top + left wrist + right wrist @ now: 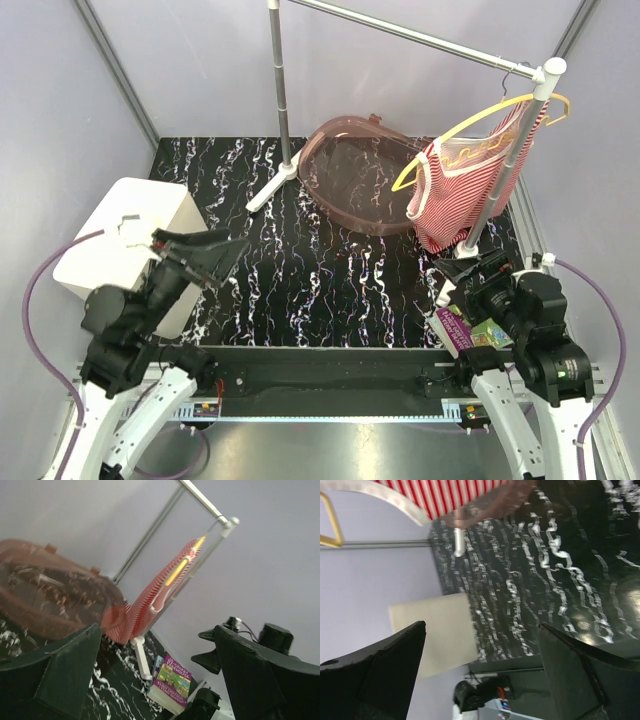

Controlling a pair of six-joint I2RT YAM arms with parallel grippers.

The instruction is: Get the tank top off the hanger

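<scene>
My right gripper will grab the yellow hanger's arm between the hook and the strap. The tank top will then be free to slide off.
The red-and-white striped tank top (462, 188) hangs on the yellow hanger (478, 125), hooked on the grey rail at the back right. It also shows edge-on in the left wrist view (150, 605) with the hanger (177, 571) inside it, and at the top of the right wrist view (452, 495), where a bit of the hanger (331, 526) shows too. My left gripper (215, 255) is open and empty, high at the left, far from the garment. My right gripper (462, 270) is open and empty, just below and in front of the tank top's hem.
A brown translucent basket (352, 180) lies tipped at the back centre. The rail stand's white feet (272, 185) rest on the black marbled mat. A white box (125, 245) stands at the left. A purple book (455, 330) lies at the right front.
</scene>
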